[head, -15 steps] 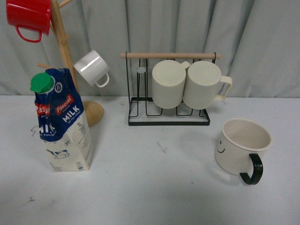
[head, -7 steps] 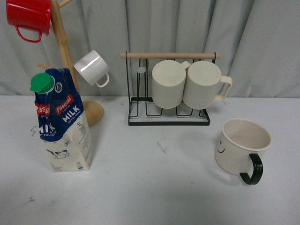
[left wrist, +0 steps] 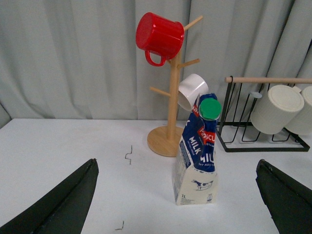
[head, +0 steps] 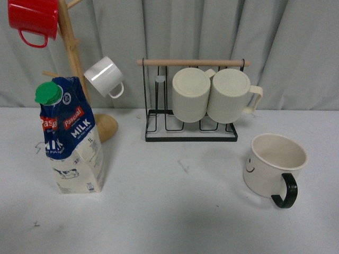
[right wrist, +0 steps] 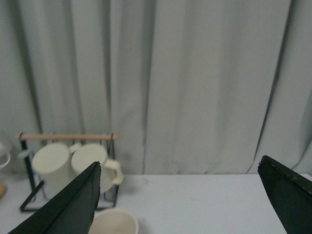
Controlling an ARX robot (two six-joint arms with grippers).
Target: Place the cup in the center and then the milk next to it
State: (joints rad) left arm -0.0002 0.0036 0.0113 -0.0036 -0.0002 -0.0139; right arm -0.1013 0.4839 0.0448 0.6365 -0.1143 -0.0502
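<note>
The cream cup needs to go in the center, so my right gripper will next grip its rim (head: 278,139).
The cup (head: 274,165), cream with a black handle and a smiley face, stands on the table at the right in the front view; its rim shows in the right wrist view (right wrist: 113,222). The milk carton (head: 70,137), blue and white with a green cap, stands at the left and shows in the left wrist view (left wrist: 199,151). My left gripper (left wrist: 178,202) is open, the carton ahead between its fingers, apart from them. My right gripper (right wrist: 180,204) is open and empty, the cup ahead by one finger. Neither gripper shows in the front view.
A wooden mug tree (head: 74,58) with a red mug (head: 33,19) and a small white mug (head: 104,76) stands behind the carton. A black wire rack (head: 190,100) holds two cream ribbed mugs (head: 212,95) at the back centre. A grey curtain (head: 296,47) hangs behind the table.
</note>
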